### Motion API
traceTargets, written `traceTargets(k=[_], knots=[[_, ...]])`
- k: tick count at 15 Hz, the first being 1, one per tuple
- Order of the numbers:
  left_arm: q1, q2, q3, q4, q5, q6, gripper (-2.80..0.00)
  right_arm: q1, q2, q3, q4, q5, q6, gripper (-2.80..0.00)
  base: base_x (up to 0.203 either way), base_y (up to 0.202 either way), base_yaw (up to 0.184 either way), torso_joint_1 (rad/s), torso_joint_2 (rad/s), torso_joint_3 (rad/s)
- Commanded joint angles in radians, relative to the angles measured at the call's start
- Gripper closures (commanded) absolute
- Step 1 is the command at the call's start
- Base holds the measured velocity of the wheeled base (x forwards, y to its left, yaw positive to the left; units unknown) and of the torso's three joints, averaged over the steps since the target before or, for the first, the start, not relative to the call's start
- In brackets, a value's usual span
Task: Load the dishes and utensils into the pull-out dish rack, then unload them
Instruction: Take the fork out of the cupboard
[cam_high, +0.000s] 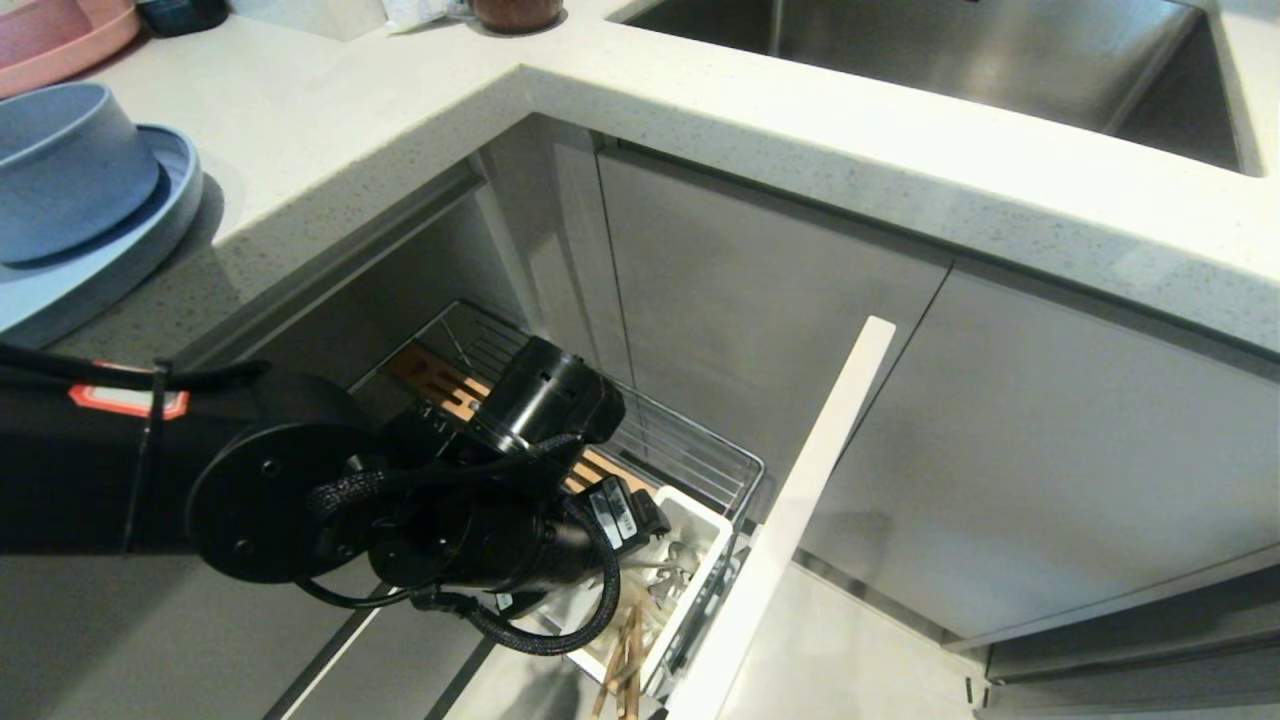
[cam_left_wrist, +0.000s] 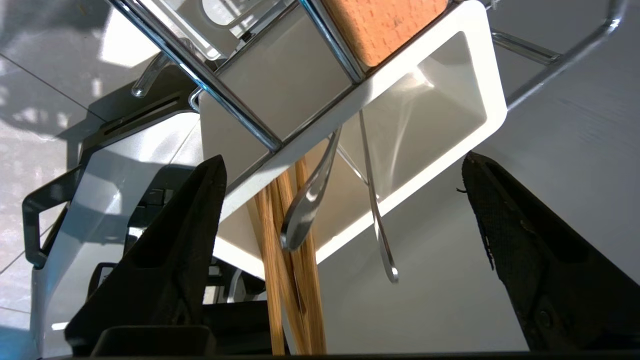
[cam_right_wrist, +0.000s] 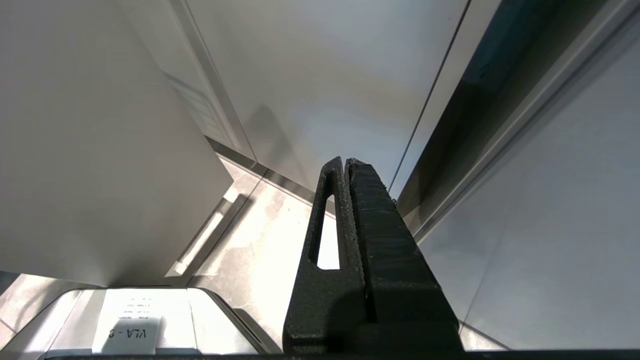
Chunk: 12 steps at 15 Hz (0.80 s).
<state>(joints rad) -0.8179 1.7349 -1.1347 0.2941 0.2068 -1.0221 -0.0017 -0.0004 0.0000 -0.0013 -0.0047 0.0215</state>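
Note:
The white cup's sides close around the fork's lower end, so my left gripper should grab the fork next by its handle, which sticks out above.
The light-blue bowl (cam_high: 60, 170) sits in the light-blue plate (cam_high: 130, 245) on the counter at the far left. Below the counter the chrome pull-out dish rack (cam_high: 700, 455) stands pulled out, with its white utensil cup (cam_high: 705, 545) at the near end. My left arm (cam_high: 500, 540) reaches down over that cup. In the left wrist view my left gripper (cam_left_wrist: 344, 156) is open, its fingers (cam_left_wrist: 190, 225) apart on either side of the utensil cup (cam_left_wrist: 450, 100). The wooden chopsticks (cam_left_wrist: 295, 280) and two silver handles (cam_left_wrist: 305, 210) (cam_left_wrist: 382, 240) stick out of it, untouched. My right gripper (cam_right_wrist: 346, 160) is shut and empty, parked low.
A steel sink (cam_high: 950, 50) is set in the white counter (cam_high: 400, 120) at the back right. A pink plate (cam_high: 50, 40) lies at the back left. The rack's tall front panel (cam_high: 800, 500) stands edge-on beside the cup. Grey cabinet doors (cam_high: 1050, 450) close off the right.

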Motion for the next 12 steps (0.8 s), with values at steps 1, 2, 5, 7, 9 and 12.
traceTargets(k=[1,2,5,7,9,12], knots=[[0.002,0.024,-0.005,0.001,0.002,-0.006,-2.8,0.0,-0.004,0.002,0.0,0.0,0.0,0.0,0.0,0.0,0.0,0.0,0.0,0.0],[0.002,0.025,-0.005,0.0,0.0,-0.006,-2.8,0.0,-0.003,0.002,0.0,0.0,0.0,0.0,0.0,0.0,0.0,0.0,0.0,0.0],[0.002,0.023,-0.011,0.002,0.0,-0.006,-2.8,0.0,-0.003,0.002,0.0,0.0,0.001,0.0,0.0,0.0,0.0,0.0,0.0,0.0],[0.002,0.022,-0.013,0.004,0.0,-0.006,-2.8,0.0,-0.004,0.002,0.0,0.0,0.0,0.0,0.0,0.0,0.0,0.0,0.0,0.0],[0.002,0.022,-0.013,0.002,0.0,-0.006,-2.8,0.0,-0.003,0.002,0.0,0.0,0.0,0.0,0.0,0.0,0.0,0.0,0.0,0.0],[0.001,0.026,-0.013,0.0,0.0,-0.004,-2.8,0.0,-0.004,0.002,0.0,0.0,0.0,0.0,0.0,0.0,0.0,0.0,0.0,0.0]])
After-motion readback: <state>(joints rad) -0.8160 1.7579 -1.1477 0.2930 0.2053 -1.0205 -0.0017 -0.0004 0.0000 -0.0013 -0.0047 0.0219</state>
